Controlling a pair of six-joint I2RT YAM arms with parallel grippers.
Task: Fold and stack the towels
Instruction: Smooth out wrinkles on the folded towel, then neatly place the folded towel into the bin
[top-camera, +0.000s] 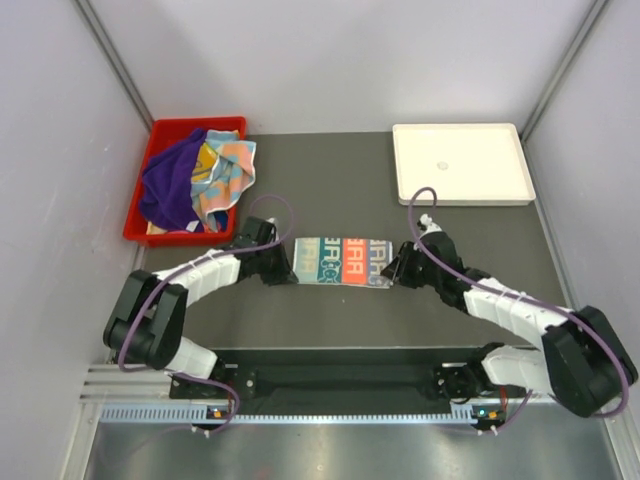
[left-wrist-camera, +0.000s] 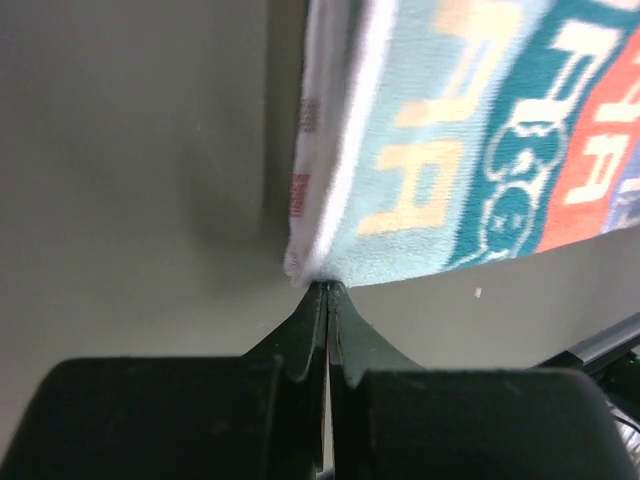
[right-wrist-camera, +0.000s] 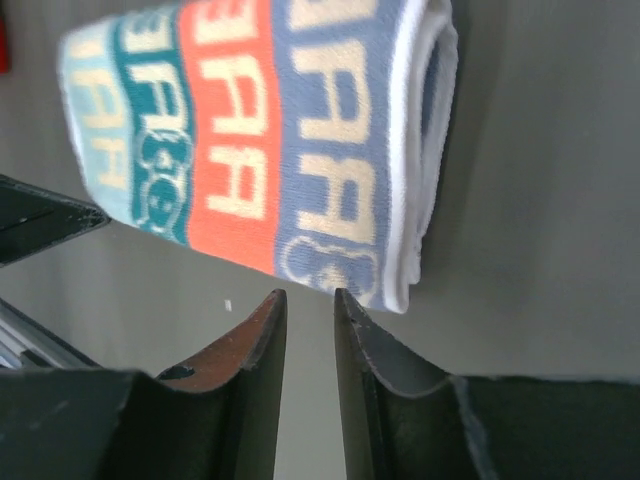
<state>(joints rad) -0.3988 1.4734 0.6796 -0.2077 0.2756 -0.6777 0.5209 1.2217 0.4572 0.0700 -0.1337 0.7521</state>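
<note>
I should next pick up the folded towel by its blue end's near corner (top-camera: 388, 285) (right-wrist-camera: 386, 293) with my right gripper, so I can carry it to the white bin.
A teal, orange and blue lettered towel (top-camera: 343, 261) lies folded into a strip mid-table. My left gripper (top-camera: 290, 268) is at its left end. In the left wrist view the jaws are shut, with the left gripper's tips (left-wrist-camera: 328, 286) against the towel's (left-wrist-camera: 470, 150) near corner; no cloth shows between them. My right gripper (top-camera: 393, 272) is at its right end. In the right wrist view it (right-wrist-camera: 308, 293) is slightly open and empty, just short of the towel's (right-wrist-camera: 250, 130) near edge. A purple towel (top-camera: 172, 185) and a multicoloured towel (top-camera: 225, 170) lie bunched in the bin.
A red plastic bin (top-camera: 160, 135) stands at the back left. A white shallow tray (top-camera: 462, 190) stands at the back right. Grey walls close in both sides. A black rail runs along the near table edge (top-camera: 330, 380).
</note>
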